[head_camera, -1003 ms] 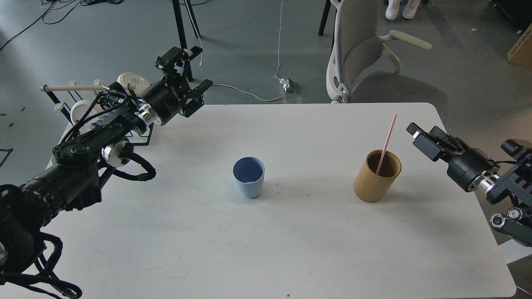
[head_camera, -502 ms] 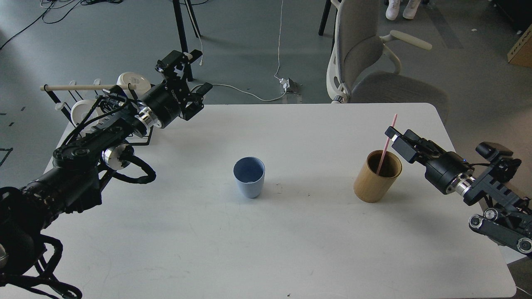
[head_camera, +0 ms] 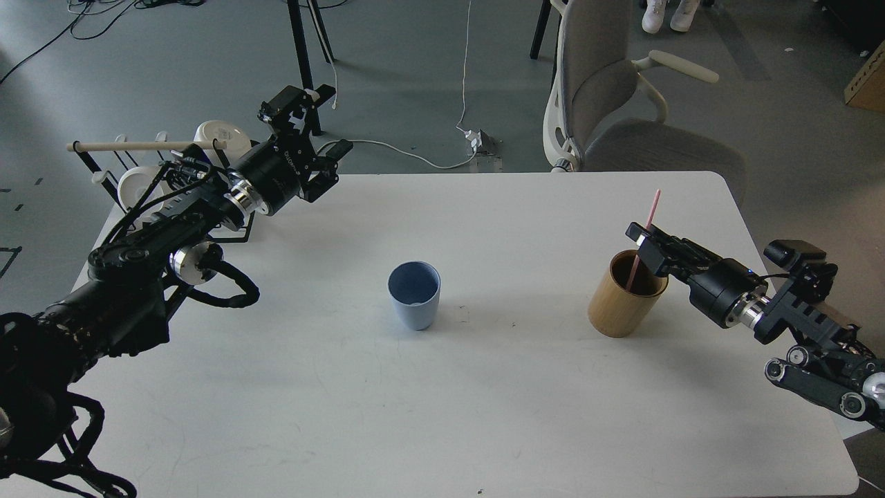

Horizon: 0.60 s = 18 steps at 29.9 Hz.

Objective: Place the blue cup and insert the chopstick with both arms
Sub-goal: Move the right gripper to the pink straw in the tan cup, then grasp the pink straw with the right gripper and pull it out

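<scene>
My right gripper grabs the straw by its upper part above the holder's rim (head_camera: 651, 211) next, since the bamboo holder wraps the straw's lower part.
The blue cup (head_camera: 413, 296) stands upright and empty at the middle of the white table (head_camera: 442, 401). One pink straw (head_camera: 651, 207) leans in the tan bamboo holder (head_camera: 624, 297) at the right. My right gripper (head_camera: 643, 243) is nearly shut, level with the straw's middle just above the holder's rim. Its fingers (head_camera: 634, 229) stand on either side of the straw, and I cannot tell whether they touch it. My left gripper (head_camera: 314, 128) is open and empty over the table's back left corner, far from the cup.
A black rack (head_camera: 104, 176) with white mugs (head_camera: 135, 185) and a pale wooden rod (head_camera: 131, 146) stands behind my left arm. A grey office chair (head_camera: 608, 117) is beyond the table's back edge. A cable and plug (head_camera: 477, 142) lie on the floor.
My right gripper has moved left and slightly down, from the table's right edge to the straw above the holder. My left gripper has barely moved. The cup has not moved.
</scene>
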Each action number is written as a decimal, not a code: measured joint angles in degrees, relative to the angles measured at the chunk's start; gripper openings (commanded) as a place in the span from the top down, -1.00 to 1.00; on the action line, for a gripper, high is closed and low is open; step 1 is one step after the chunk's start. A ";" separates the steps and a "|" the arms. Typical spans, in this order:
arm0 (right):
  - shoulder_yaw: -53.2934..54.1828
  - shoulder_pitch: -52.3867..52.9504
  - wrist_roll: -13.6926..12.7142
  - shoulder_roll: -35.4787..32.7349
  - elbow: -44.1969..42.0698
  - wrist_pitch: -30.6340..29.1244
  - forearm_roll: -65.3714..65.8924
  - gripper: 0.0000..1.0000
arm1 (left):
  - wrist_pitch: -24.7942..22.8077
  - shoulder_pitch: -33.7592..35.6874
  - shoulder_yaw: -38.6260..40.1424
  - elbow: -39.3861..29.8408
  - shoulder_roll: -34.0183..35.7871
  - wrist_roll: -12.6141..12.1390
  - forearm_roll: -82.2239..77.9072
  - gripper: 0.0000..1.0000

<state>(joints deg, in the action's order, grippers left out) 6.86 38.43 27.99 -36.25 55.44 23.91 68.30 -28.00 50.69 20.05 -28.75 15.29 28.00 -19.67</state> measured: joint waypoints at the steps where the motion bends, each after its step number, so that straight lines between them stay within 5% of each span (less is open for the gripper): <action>1: -0.01 0.02 0.00 0.12 -0.12 -0.01 -0.01 0.46 | 0.00 -0.05 0.01 0.00 0.00 0.00 0.03 -0.89; 6: -0.02 0.26 0.00 0.37 -0.65 -0.01 0.00 0.72 | 0.00 -0.22 0.08 0.01 0.00 0.00 0.08 -0.89; 18: 0.16 0.83 0.00 0.38 -0.80 0.51 -0.07 0.99 | 0.00 -0.24 0.08 0.10 0.00 0.00 1.77 -0.89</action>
<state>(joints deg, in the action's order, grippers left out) 7.02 39.26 27.99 -35.87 54.64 24.43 68.22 -28.00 50.45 20.13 -28.65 15.29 28.00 -17.90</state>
